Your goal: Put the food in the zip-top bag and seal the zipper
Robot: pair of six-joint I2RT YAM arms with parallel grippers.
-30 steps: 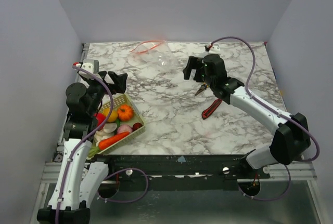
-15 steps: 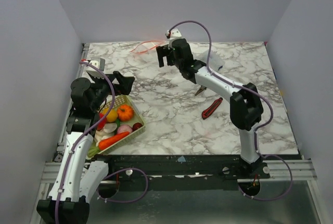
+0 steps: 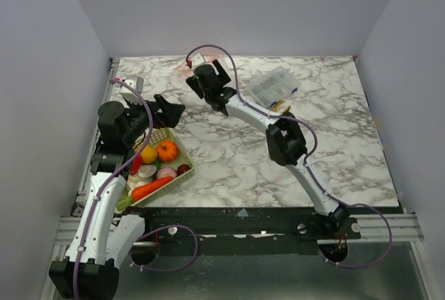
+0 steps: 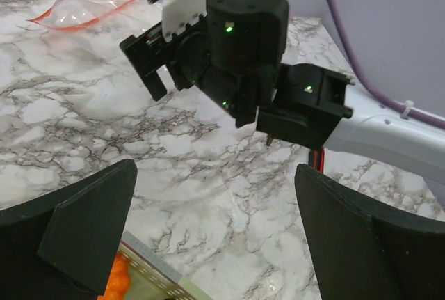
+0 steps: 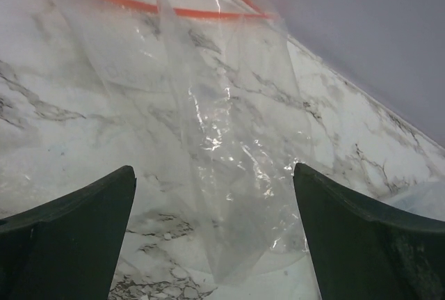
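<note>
My right gripper's fingers are above the marble in the left wrist view. My right gripper isn't ready to close on the bag's bottom edge yet and needs to first move about 3 cm to the right and about 2 cm lower.
The zip-top bag (image 5: 222,126) lies flat and empty on the marble at the back left, its red-orange zipper (image 5: 160,9) along the far edge. It also shows in the left wrist view (image 4: 83,9). My right gripper (image 5: 215,244) is open just above the bag, a finger on each side; in the top view it (image 3: 203,79) hides most of the bag. The food sits in the basket: pumpkin (image 3: 167,150), carrot (image 3: 151,188), yellow piece (image 3: 149,154), white piece (image 3: 146,171). My left gripper (image 3: 169,110) is open and empty above the basket's far corner.
The pale green mesh basket (image 3: 186,161) stands at the near left. A clear plastic box of small parts (image 3: 273,85) lies at the back, right of centre. My right arm (image 3: 285,140) stretches diagonally across the table. A red bit of the utility knife (image 4: 316,161) shows under it.
My right arm has swung from right of centre to the back left, over the bag, uncovering the clear box. My left gripper has edged slightly right.
</note>
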